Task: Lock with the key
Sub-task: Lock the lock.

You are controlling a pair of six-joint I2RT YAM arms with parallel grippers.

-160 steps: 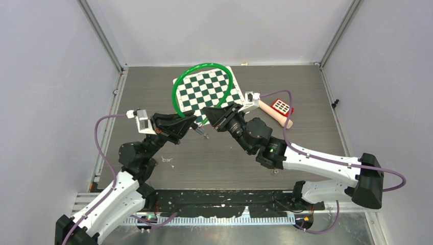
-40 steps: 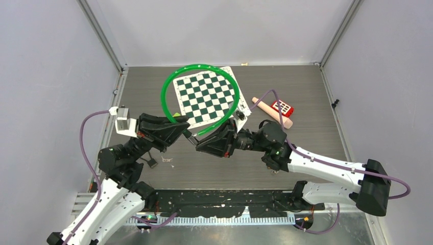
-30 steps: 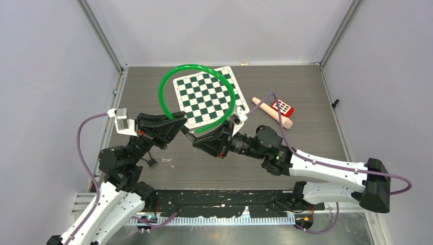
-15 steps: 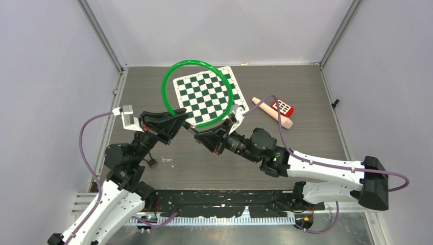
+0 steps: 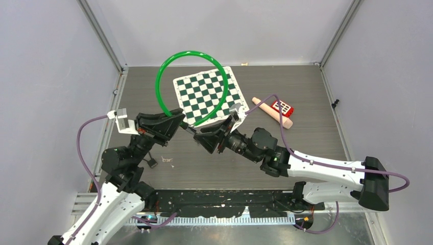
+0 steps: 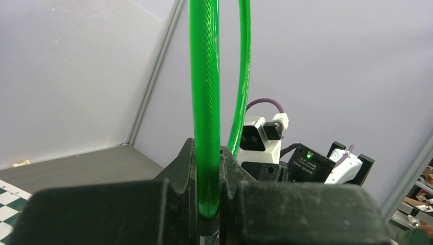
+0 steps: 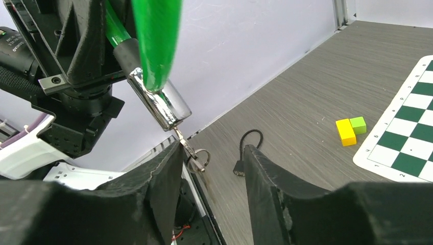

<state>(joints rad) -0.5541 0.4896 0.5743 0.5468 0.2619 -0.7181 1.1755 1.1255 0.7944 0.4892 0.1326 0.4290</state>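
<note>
The shaft needs to stay free to lock the barrel (image 7: 161, 107) and withdraw, so my right gripper should next grab the key by its ring end (image 7: 197, 162).
A green cable lock (image 5: 191, 52) is held up in a loop above the table. My left gripper (image 5: 178, 121) is shut on the cable near its end; in the left wrist view the green cable (image 6: 204, 102) runs up from between my pads at the left gripper (image 6: 207, 204). The silver lock barrel (image 7: 161, 107) hangs at the cable end, with the key (image 7: 185, 143) and its ring (image 7: 200, 158) sticking out below. My right gripper (image 7: 212, 153), also in the top view (image 5: 200, 137), is open. The key lies between the jaws, close to the left finger.
A green-and-white checkered mat (image 5: 207, 94) lies at the back of the table. A wooden stick (image 5: 273, 113) and a red keypad block (image 5: 281, 106) lie to its right. A small black cord piece (image 7: 247, 150) and yellow and green blocks (image 7: 350, 130) lie on the table.
The green loop has risen and tipped toward the back left. My right gripper has moved toward the front, to the lock's key end. My left gripper stays shut on the cable.
</note>
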